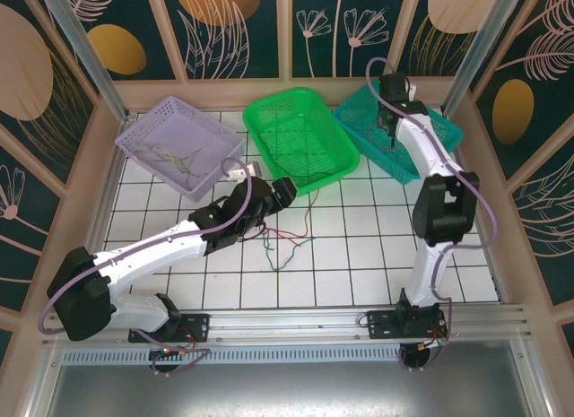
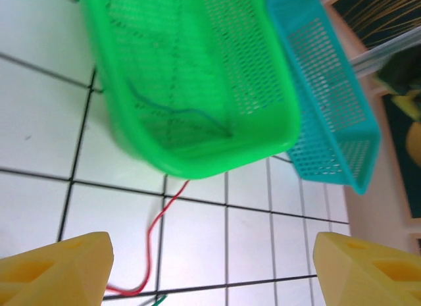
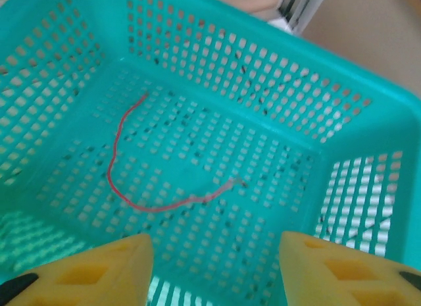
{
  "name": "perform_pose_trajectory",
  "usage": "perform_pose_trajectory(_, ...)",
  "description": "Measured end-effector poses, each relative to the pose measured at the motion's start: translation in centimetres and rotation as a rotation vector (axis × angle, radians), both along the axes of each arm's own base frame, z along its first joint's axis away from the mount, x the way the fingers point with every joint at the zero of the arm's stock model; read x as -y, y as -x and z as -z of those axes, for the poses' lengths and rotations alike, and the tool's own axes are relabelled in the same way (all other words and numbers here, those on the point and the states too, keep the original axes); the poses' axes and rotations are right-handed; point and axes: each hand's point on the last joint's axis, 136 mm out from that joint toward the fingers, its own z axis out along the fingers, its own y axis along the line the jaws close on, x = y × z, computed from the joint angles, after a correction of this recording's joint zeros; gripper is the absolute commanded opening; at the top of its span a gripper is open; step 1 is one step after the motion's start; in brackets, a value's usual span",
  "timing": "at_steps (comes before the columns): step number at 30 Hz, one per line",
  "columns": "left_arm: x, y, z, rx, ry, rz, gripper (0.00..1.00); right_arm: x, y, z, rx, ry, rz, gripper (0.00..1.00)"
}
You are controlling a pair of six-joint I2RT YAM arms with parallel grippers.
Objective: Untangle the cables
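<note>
My right gripper is about to reach over and grab the red cable near its green-basket end (image 1: 311,204), leaving out the green wire. Then it can untangle the red cable.
The cables on the white tiled table are a loose tangle of red and green wires (image 1: 285,247) just right of my left gripper (image 1: 269,195). In the left wrist view a red cable (image 2: 154,240) runs from under the green basket (image 2: 197,162) toward my left finger, with a green end (image 2: 158,299) below it. My left gripper (image 2: 210,250) is open, nothing between its fingers. My right gripper (image 1: 392,123) hovers over the teal basket (image 1: 430,134), open (image 3: 214,263). A red cable (image 3: 131,197) lies loose on that basket's floor (image 3: 263,187).
A lilac basket (image 1: 143,130) at the back left holds yellowish wires (image 1: 179,157). The green basket (image 1: 269,148) holds a thin dark-blue wire (image 2: 177,113). The teal basket (image 2: 329,122) sits right beside the green one. A metal frame rims the table.
</note>
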Motion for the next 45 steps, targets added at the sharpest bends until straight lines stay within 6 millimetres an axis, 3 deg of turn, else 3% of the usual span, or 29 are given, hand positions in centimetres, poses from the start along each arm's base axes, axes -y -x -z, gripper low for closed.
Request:
perform_pose_trajectory(5, -2.1, 1.6, 3.7, -0.087, -0.041, -0.036, 0.76, -3.0, 7.0, -2.7, 0.097, -0.265, -0.056, 0.57)
perform_pose_trajectory(8, -4.0, 3.1, 5.8, -0.136, -0.059, -0.065, 0.74, -6.9, 11.3, -2.3, 0.113, -0.424, -0.131, 0.57)
perform_pose_trajectory(10, -5.1, 3.8, 7.0, -0.162, -0.072, -0.079, 0.71, -10.2, 13.9, -0.2, 0.068, -0.524, -0.189, 0.57)
perform_pose_trajectory(12, -5.7, 4.4, 7.9, -0.181, -0.082, -0.087, 0.69, -13.5, 16.8, 3.8, -0.028, -0.6, -0.229, 0.57)
perform_pose_trajectory(15, -6.2, 4.8, 9.1, -0.2, -0.103, -0.087, 0.64, -16.2, 20.6, 9.0, -0.176, -0.635, -0.241, 0.56)
perform_pose_trajectory(17, -6.3, 4.9, 9.4, -0.195, -0.114, -0.076, 0.59, -17.3, 21.9, 10.8, -0.223, -0.655, -0.238, 0.55)
perform_pose_trajectory(21, -6.1, 4.7, 10.2, -0.171, -0.154, -0.045, 0.4, -18.5, 21.8, 12.1, -0.233, -0.688, -0.22, 0.55)
perform_pose_trajectory(23, -6.2, 4.7, 10.8, -0.163, -0.185, -0.029, 0.36, -19.0, 21.4, 12.6, -0.231, -0.697, -0.216, 0.55)
perform_pose_trajectory(32, -5.7, 5.0, 12.3, -0.138, -0.203, 0.039, 0.4, -21.1, 20.7, 16.6, -0.275, -0.671, -0.207, 0.51)
perform_pose_trajectory(40, -4.9, 4.9, 12.4, -0.136, -0.189, 0.067, 0.42, -23.7, 19.3, 17.4, -0.25, -0.689, -0.242, 0.47)
perform_pose_trajectory(45, -4.8, 5.0, 12.4, -0.142, -0.186, 0.075, 0.43, -24.2, 18.7, 18.4, -0.255, -0.694, -0.22, 0.35)
